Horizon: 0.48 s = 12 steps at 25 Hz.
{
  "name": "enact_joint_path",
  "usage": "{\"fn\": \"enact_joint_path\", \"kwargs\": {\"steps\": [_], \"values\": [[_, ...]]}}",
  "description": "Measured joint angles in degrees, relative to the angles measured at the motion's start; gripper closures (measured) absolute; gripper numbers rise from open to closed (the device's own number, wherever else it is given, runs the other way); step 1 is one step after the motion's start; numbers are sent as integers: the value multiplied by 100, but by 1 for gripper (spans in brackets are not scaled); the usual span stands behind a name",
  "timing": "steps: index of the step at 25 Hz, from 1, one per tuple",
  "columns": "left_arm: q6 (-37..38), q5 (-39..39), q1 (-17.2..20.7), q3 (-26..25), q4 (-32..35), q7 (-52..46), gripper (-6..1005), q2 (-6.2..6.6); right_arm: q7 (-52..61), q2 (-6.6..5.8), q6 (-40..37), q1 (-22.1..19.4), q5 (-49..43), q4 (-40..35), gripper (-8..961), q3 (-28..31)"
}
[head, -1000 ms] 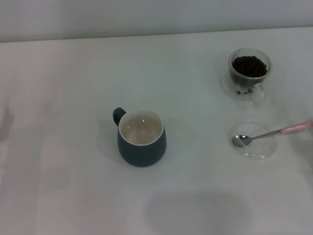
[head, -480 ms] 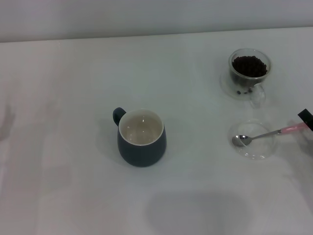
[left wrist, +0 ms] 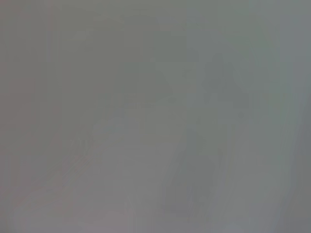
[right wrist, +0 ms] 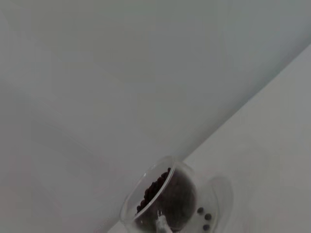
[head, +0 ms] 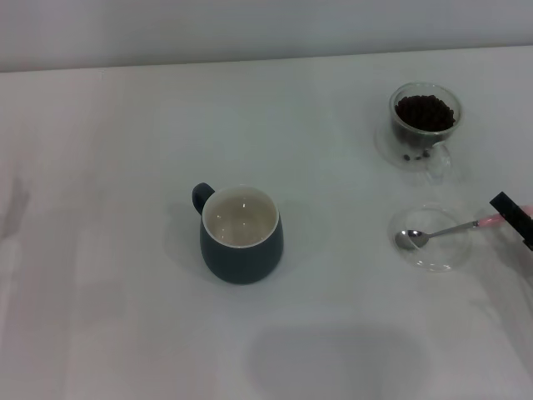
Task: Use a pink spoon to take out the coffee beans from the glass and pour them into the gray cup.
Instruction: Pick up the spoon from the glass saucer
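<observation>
In the head view the right gripper's finger reaches down over the spoon's pink handle (head: 490,220), so it is now time to close my right gripper on the handle.
The pink spoon (head: 450,229) lies with its silver bowl in a shallow clear dish (head: 431,239) at the right, its pink handle pointing to the right edge. The glass (head: 425,125) with coffee beans (head: 425,112) stands behind the dish; it also shows in the right wrist view (right wrist: 165,203), with the beans (right wrist: 154,189) inside. The gray cup (head: 240,233) stands mid-table, its white inside empty. A dark finger of my right gripper (head: 513,217) enters at the right edge, over the end of the spoon's handle. The left gripper is out of view.
The white table (head: 125,167) meets a pale wall at the back. A few loose beans (right wrist: 204,217) lie at the foot of the glass. The left wrist view shows only a plain grey surface.
My right gripper has come in from the right edge and moved left and slightly down over the end of the spoon's handle. The spoon, dish, glass and cup have not moved.
</observation>
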Motion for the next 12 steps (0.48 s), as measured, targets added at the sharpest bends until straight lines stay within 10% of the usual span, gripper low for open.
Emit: {"fn": "enact_joint_path", "kwargs": {"steps": [12], "values": [[-84, 16, 20, 9, 0, -17, 107, -10, 96, 0, -10, -8, -29, -6, 602, -99]]}}
